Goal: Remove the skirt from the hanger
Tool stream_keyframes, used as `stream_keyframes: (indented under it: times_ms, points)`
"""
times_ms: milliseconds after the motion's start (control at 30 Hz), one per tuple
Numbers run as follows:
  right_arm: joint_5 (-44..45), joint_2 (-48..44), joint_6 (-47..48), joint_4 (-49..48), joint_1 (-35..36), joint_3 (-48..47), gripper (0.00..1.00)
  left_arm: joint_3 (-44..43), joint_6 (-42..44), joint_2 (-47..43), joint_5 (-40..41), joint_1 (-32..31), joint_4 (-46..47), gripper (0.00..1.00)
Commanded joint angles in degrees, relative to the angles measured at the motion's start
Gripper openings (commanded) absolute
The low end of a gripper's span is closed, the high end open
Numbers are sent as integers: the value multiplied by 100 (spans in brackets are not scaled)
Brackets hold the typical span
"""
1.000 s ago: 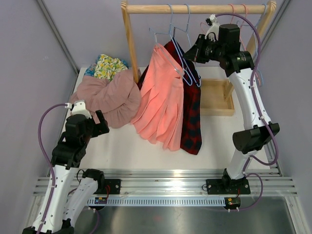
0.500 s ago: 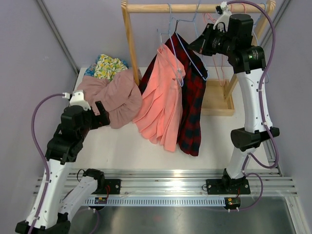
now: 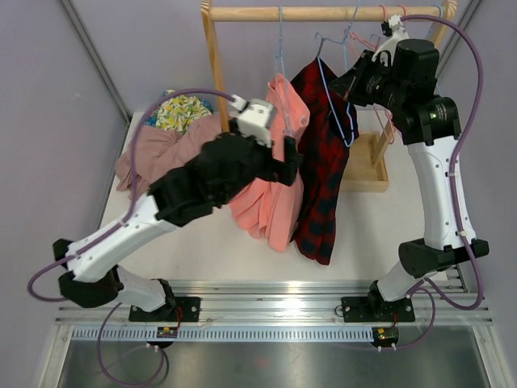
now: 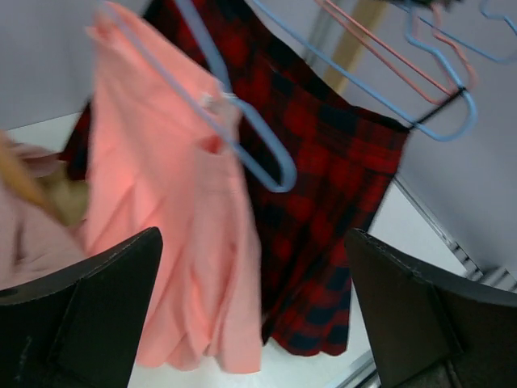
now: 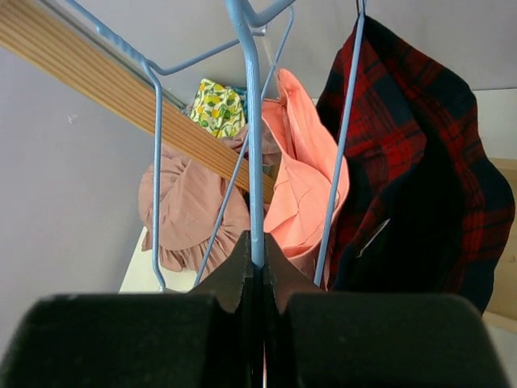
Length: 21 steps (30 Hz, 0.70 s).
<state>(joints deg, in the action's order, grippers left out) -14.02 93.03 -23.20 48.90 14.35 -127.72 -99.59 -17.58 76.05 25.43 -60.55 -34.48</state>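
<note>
Next, my left gripper grabs the plaid skirt by its near waist corner (image 3: 351, 132) (image 4: 393, 141), below the black loop, to slip it off the hanger.
A red-and-black plaid skirt (image 3: 323, 178) hangs on a blue wire hanger (image 3: 333, 89). My right gripper (image 3: 359, 81) is shut on that hanger's wire, high up by the wooden rod (image 3: 323, 14). In the right wrist view the jaws (image 5: 257, 260) pinch the blue wire, with the plaid skirt (image 5: 412, 145) to the right. A coral skirt (image 3: 271, 198) hangs on another blue hanger (image 4: 242, 137) to the left. My left gripper (image 3: 289, 166) is open and empty in front of both skirts. In the left wrist view (image 4: 254, 323) it faces the coral skirt (image 4: 161, 202) and the plaid skirt (image 4: 323, 186).
The rack's wooden post (image 3: 214, 73) stands left of the skirts, its wooden base tray (image 3: 363, 166) at the right. A dusty-pink garment (image 3: 157, 149) and a floral one (image 3: 182, 109) lie piled at the back left. Pink hangers (image 3: 380, 40) hang by the right arm.
My left arm rose from the left of the table and swung right, up to the skirts. My right gripper moved right and up with the hanger, pulling the plaid skirt away from the coral one.
</note>
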Motion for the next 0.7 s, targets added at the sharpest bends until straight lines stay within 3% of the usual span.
stream_keyframes:
  times_ms: [0,167,367,533,667]
  points:
    - [365,-461,-202,-751,-11,-78,0,-341,220,575,287,-727,740,99]
    - [462,-707,-229,-628,15,37,0,-613,317,1262,243,-1283,1312,99]
    - [400,-1024,-273,-496,6,98,0,-605,264,1842,287,-1301,1576,99]
    - [216,-1252,-422,-189,6,-138,0,-632,335,2221,866,-1301,1786,98]
    - [163,-1472,-562,23,15,-35,0,-614,431,2405,824,-1301,2112,51]
